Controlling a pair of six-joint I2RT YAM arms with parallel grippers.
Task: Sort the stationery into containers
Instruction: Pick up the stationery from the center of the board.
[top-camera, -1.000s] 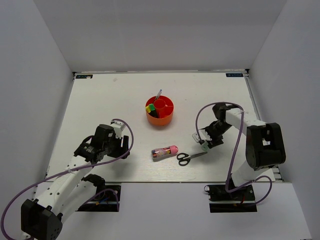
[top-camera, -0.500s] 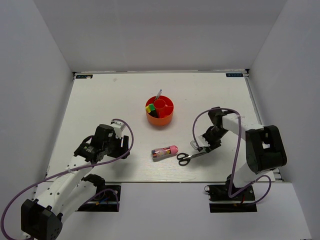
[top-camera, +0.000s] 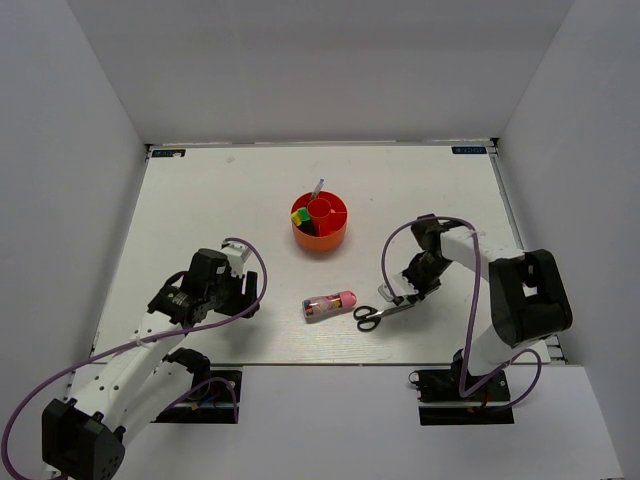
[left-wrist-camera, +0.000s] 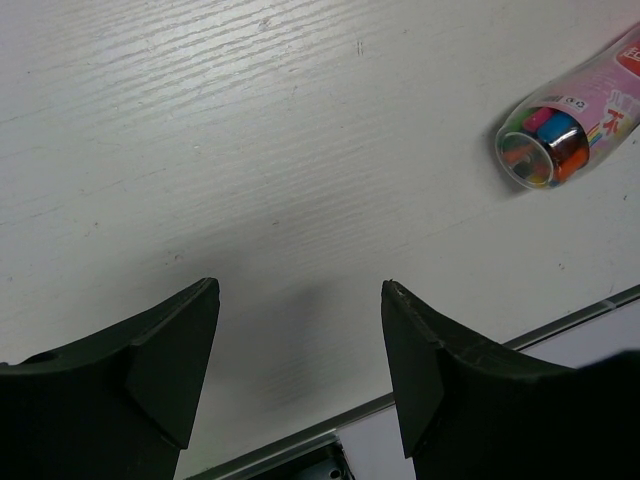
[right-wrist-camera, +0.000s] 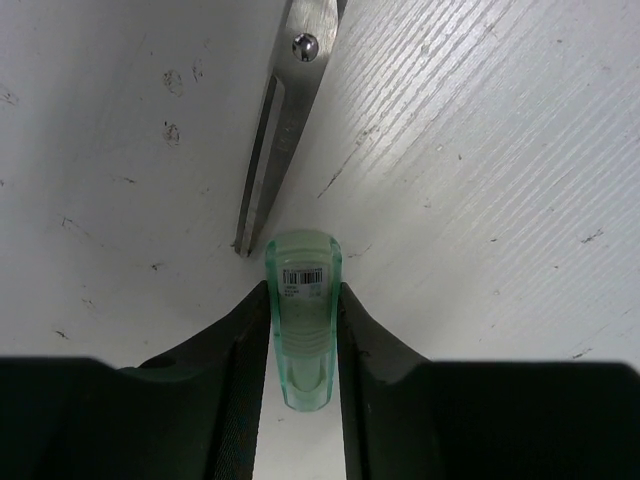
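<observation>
My right gripper would lift the pale green tube up off the table if it went up now, because both fingers press against its sides beneath the barcode (top-camera: 407, 291) (right-wrist-camera: 305, 315).
The round orange-red organiser (top-camera: 335, 236) stands mid-table with green- and yellow-capped markers (top-camera: 298, 216) and a thin pen (top-camera: 318, 188) in it. A clear pink-capped tube (top-camera: 330, 303) lies near the front edge; it also shows in the left wrist view (left-wrist-camera: 570, 120). Black-handled scissors (top-camera: 378, 314) lie to its right. My right gripper (top-camera: 405, 293) is shut on a pale green tube (right-wrist-camera: 303, 310), low over the table, the tube's end beside the scissors' blade tip (right-wrist-camera: 262, 200). My left gripper (top-camera: 245, 295) is open and empty (left-wrist-camera: 300, 300), left of the clear tube.
White walls close the table on three sides. The table's front edge with a metal strip (left-wrist-camera: 560, 325) runs just below my left gripper. Purple cables (top-camera: 390, 262) loop off both arms.
My right gripper has moved slightly left and toward the front, down to the pale green tube by the scissors' blade tip, and closed on it. The left arm and the other items have not moved.
</observation>
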